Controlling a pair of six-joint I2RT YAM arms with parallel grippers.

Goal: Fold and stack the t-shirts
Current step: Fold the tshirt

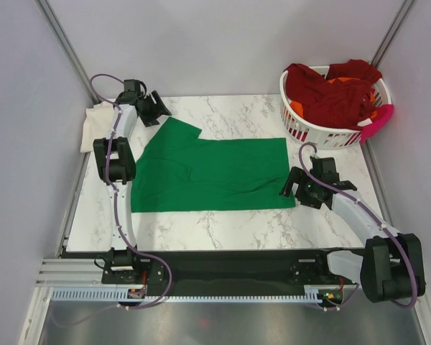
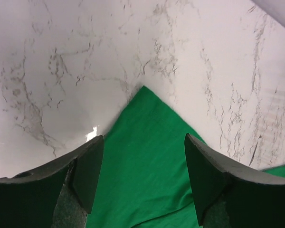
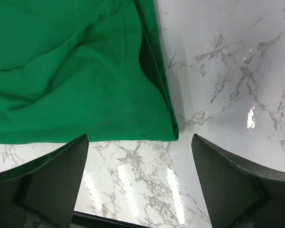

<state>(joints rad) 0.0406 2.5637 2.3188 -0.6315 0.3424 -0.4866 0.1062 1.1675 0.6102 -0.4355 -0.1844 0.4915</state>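
Note:
My left gripper grabs the bright green t-shirt [image 1: 215, 172] by its outstretched sleeve tip [image 1: 172, 121] next, to pull the shirt straight and then fold its far side toward my base together with my right gripper.
A bright green t-shirt [image 1: 215, 172] lies folded lengthwise on the marble table [image 1: 223, 226], with one sleeve [image 1: 176, 133] pointing to the far left. My left gripper [image 1: 154, 108] is open and empty, just beyond that sleeve; the sleeve tip [image 2: 147, 142] shows between its fingers. My right gripper [image 1: 296, 188] is open and empty beside the shirt's near right corner [image 3: 173, 133]. A cream t-shirt [image 1: 93, 126] lies at the table's far left edge. Dark red and orange t-shirts [image 1: 334, 90] fill the basket.
A white slatted laundry basket [image 1: 323, 133] stands at the far right corner, with a pink cloth [image 1: 377, 122] hanging over its rim. Grey walls enclose the table on three sides. Bare marble [image 3: 228, 71] lies to the right of the shirt.

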